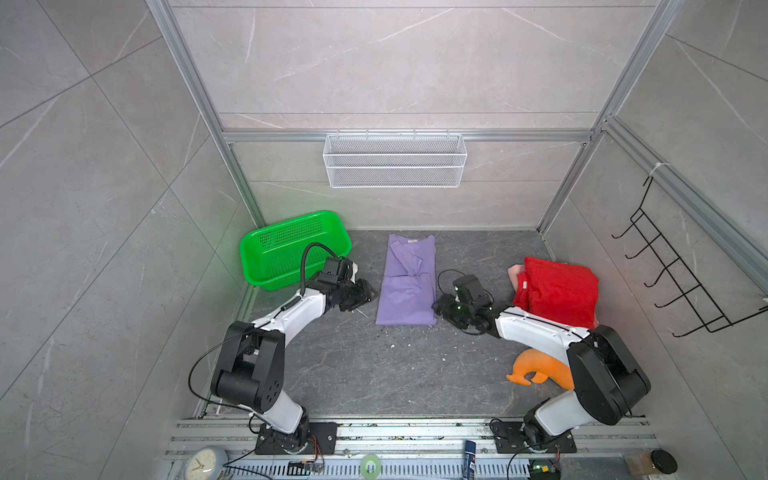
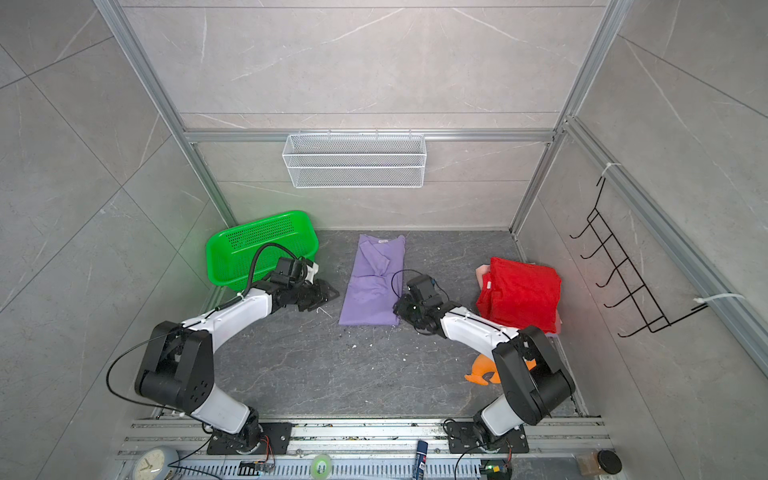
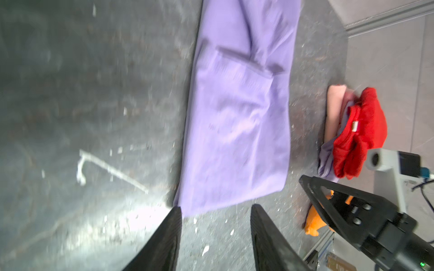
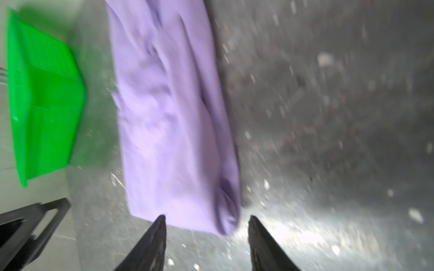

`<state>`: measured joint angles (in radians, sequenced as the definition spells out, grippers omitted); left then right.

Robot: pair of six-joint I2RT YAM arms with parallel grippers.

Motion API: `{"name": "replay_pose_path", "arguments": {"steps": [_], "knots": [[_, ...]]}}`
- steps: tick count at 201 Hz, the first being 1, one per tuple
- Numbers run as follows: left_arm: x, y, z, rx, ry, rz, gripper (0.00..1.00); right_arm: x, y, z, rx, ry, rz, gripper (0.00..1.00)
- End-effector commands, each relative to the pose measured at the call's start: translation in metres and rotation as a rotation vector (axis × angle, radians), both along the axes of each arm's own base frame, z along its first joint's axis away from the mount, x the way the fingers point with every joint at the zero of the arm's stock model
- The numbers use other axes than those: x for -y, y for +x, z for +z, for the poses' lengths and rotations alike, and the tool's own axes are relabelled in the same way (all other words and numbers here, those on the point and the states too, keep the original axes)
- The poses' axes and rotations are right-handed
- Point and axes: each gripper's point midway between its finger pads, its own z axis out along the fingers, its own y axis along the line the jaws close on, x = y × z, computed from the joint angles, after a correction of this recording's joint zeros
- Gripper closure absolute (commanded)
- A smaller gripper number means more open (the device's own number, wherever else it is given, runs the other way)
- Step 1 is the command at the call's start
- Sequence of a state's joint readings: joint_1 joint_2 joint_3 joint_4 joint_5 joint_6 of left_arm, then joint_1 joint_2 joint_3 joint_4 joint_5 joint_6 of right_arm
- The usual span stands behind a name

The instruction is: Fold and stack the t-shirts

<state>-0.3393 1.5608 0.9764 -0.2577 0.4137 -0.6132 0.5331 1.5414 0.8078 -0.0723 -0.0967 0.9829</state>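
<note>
My right gripper picks up the lavender t-shirt by its near hem corner (image 1: 432, 321) next, so that the hem then folds over toward the collar (image 1: 412, 240).
A lavender t-shirt (image 1: 407, 282) (image 2: 374, 286) lies folded into a long strip in the middle of the dark floor, collar toward the back wall. My left gripper (image 1: 370, 297) (image 3: 216, 208) is low beside its near left edge, open and empty. Open too, my right gripper (image 1: 436, 307) (image 4: 206, 218) hovers at the near right corner with nothing between its fingers. At the right a folded red t-shirt (image 1: 561, 291) (image 3: 357, 131) tops a stack. A pink one (image 1: 515, 272) and another lavender one (image 3: 325, 162) peek out below it.
A green basket (image 1: 291, 249) leans in the back left corner behind my left arm. An orange plush toy (image 1: 536, 370) lies by the right arm's base. A white wire basket (image 1: 395, 160) hangs on the back wall and a black hook rack (image 1: 681, 270) on the right wall.
</note>
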Motion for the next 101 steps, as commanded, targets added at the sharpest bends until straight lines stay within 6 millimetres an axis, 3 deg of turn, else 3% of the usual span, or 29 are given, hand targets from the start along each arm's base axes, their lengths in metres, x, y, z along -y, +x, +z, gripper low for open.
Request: {"name": "replay_pose_path", "arguments": {"steps": [1,46,101], "knots": [[0.004,-0.021,-0.005,-0.038,-0.032,0.018,0.5,-0.009,-0.01,-0.006,-0.014,0.075,-0.032,0.42],[0.021,-0.048,-0.041,-0.14,-0.048,0.004,0.5,-0.026,-0.019,-0.033,-0.042,0.069,-0.017,0.42],[0.022,-0.037,-0.073,-0.175,-0.02,0.063,0.48,-0.026,-0.01,-0.045,-0.02,0.063,-0.076,0.4]]}}
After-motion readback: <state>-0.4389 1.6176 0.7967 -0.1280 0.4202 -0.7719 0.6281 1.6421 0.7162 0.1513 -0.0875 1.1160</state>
